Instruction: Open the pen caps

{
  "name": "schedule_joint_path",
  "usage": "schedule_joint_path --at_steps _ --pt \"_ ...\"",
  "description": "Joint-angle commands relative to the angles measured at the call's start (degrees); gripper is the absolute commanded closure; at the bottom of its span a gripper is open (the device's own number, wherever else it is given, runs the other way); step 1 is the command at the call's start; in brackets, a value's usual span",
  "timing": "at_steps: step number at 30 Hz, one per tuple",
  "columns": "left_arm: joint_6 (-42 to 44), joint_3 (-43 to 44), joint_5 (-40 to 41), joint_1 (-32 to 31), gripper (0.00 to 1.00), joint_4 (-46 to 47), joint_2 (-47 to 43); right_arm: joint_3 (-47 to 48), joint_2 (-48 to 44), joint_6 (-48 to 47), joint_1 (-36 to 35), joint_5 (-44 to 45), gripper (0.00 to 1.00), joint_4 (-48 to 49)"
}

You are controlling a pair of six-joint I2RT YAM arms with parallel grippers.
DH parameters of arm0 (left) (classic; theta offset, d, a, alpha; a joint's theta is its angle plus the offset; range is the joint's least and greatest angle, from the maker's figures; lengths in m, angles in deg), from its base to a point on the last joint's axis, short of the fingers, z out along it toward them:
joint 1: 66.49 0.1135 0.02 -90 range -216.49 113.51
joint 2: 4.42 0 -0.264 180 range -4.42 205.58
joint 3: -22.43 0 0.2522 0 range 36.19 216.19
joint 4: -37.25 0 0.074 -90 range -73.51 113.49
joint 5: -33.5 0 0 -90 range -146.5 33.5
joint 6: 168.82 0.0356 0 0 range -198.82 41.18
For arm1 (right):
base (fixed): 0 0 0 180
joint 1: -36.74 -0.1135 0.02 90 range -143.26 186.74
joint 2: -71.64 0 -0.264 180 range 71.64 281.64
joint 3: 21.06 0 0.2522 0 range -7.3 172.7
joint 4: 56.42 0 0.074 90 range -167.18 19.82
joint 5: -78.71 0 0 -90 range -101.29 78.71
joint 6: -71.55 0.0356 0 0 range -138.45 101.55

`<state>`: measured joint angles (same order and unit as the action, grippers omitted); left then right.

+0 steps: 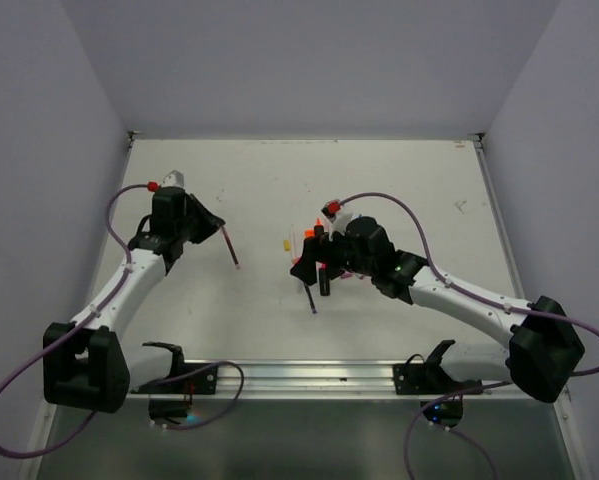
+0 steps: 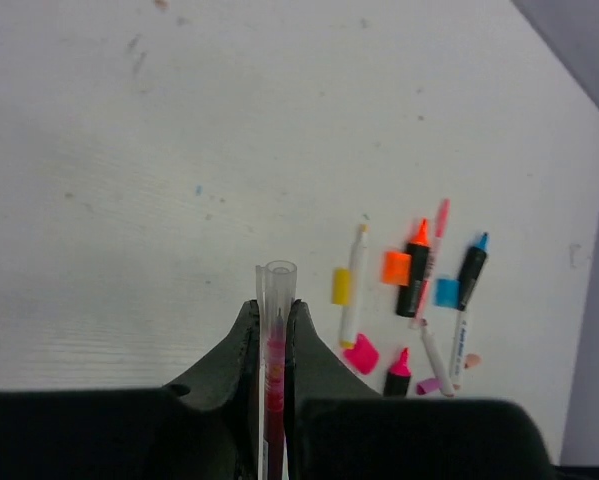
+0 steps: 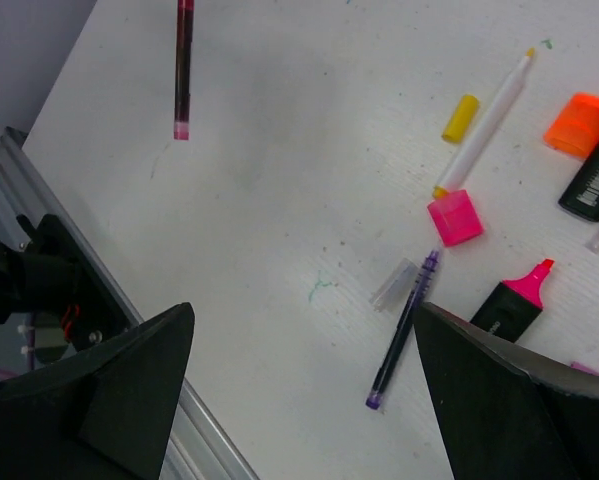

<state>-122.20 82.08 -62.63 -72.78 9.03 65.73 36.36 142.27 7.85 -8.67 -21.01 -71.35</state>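
Note:
The thin red pen needs to be opened, so my right gripper will grab it by its body (image 2: 274,440) and leave its clear cap (image 2: 277,283) to my left gripper.
My left gripper (image 2: 276,312) is shut on a thin red pen (image 1: 231,250), gripping it at its clear cap (image 2: 277,283), which is still on and sticks out past the fingertips. My right gripper (image 3: 301,312) hangs open over the table with nothing between its fingers. Under it lie a thin purple pen (image 3: 402,338) and a loose clear cap (image 3: 393,284) beside it. Loose pink (image 3: 454,217), yellow (image 3: 460,118), orange (image 3: 581,122) and blue (image 2: 446,292) caps lie among uncapped highlighters (image 2: 415,272) and white pens (image 2: 355,285).
The pens and caps are clustered mid-table around the right gripper (image 1: 314,262). A metal rail (image 1: 309,375) runs along the near edge. Side walls close in the table at left and right.

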Motion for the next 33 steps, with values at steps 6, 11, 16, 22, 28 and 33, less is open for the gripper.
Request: schedule_joint_path --at_steps 6,11,16,22,28,33 --pt "-10.5 -2.91 2.87 -12.25 1.0 9.18 -9.5 11.0 7.41 2.78 -3.72 -1.45 0.07 4.6" --pt "-11.82 -3.09 5.69 -17.0 1.0 9.54 -11.44 15.39 11.37 3.75 -6.44 1.8 0.1 3.89" --pt "-12.43 -3.26 8.32 -19.73 1.0 9.27 -12.49 17.95 14.7 4.28 -8.38 5.23 0.18 2.05" --pt "-12.87 -3.26 10.7 -23.15 1.0 9.19 -13.72 19.44 16.03 4.98 -9.44 6.64 0.33 1.96" --pt "-12.88 -3.96 10.88 -25.0 1.0 10.32 -14.51 19.01 16.38 5.51 -9.61 7.08 0.6 1.96" --pt "-12.44 -4.4 10.35 -25.53 1.0 10.59 -15.04 18.57 15.77 5.77 -9.61 8.04 0.9 1.35"
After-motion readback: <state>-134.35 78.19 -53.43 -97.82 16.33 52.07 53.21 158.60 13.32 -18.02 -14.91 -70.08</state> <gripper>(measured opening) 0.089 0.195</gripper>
